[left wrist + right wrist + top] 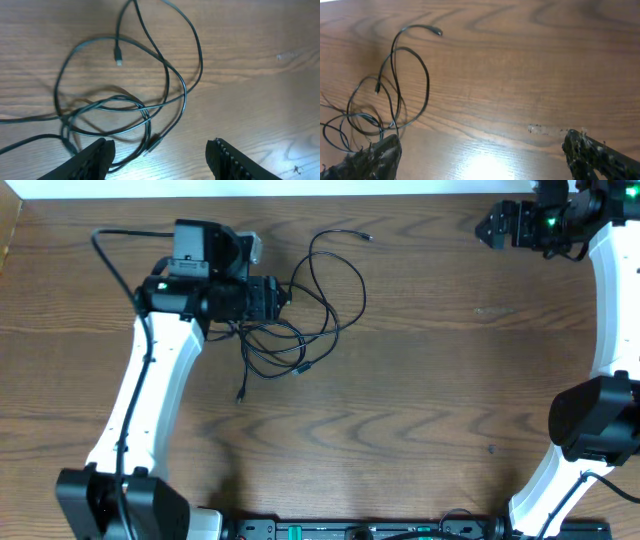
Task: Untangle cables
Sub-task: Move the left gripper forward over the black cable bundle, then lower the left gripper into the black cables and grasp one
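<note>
My left gripper should next grab one piece of black cable at the tangle's edge to untangle the cables, leaving other loops to my right gripper.
Thin black cables lie in a tangle of overlapping loops on the wooden table, with plug ends at the far right and near left. I see no white cord. My left gripper is open at the tangle's left edge. In the left wrist view the cables lie just beyond the open fingers, a small plug between them. My right gripper is open and empty at the far right, well away. In the right wrist view the cables lie beyond its left finger.
The wooden table carries only the cables. A thicker black wire loops off the left arm. The arm bases stand at the front left and right. The table's back edge runs along the top.
</note>
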Available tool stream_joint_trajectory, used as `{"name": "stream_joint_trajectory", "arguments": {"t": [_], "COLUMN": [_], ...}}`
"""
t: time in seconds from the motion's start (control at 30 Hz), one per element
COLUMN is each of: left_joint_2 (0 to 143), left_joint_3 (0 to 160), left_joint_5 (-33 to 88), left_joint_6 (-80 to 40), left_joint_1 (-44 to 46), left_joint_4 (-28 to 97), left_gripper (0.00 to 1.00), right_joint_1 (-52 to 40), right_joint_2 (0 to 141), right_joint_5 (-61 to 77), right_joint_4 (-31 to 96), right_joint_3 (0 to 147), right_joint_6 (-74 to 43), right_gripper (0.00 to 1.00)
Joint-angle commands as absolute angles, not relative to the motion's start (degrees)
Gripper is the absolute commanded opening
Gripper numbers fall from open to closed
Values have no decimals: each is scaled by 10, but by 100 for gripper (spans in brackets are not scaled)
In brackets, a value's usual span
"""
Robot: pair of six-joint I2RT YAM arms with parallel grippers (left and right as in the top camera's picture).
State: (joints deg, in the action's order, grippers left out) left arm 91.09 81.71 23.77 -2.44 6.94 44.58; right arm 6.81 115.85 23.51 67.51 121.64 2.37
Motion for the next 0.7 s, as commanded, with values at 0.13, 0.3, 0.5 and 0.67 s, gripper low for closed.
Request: {"name": "stream_joint_trajectory", "arguments": {"t": [0.13, 0.3, 0.5, 0.67], "left_joint_2": [961, 1001, 1040, 1082], "left_joint_3": [818, 818, 818, 818], "left_joint_5": [233, 233, 233, 232], "left_joint_6": [-49, -51, -50, -88], "left_joint_1": [103, 127, 166, 195], "left_joint_4": [450, 458, 450, 409], "left_gripper": [64, 64, 64, 64], "right_joint_1": [63, 63, 61, 60], "right_joint_2": [1164, 1164, 1164, 1164], "right_joint_5": [233, 237, 238, 237], "right_joint_4": [675, 676, 677, 677], "right_joint_3": [1192, 1186, 1186, 1186], "right_joint_6": [33, 32, 33, 33], "right_gripper": [99, 99, 99, 99]}}
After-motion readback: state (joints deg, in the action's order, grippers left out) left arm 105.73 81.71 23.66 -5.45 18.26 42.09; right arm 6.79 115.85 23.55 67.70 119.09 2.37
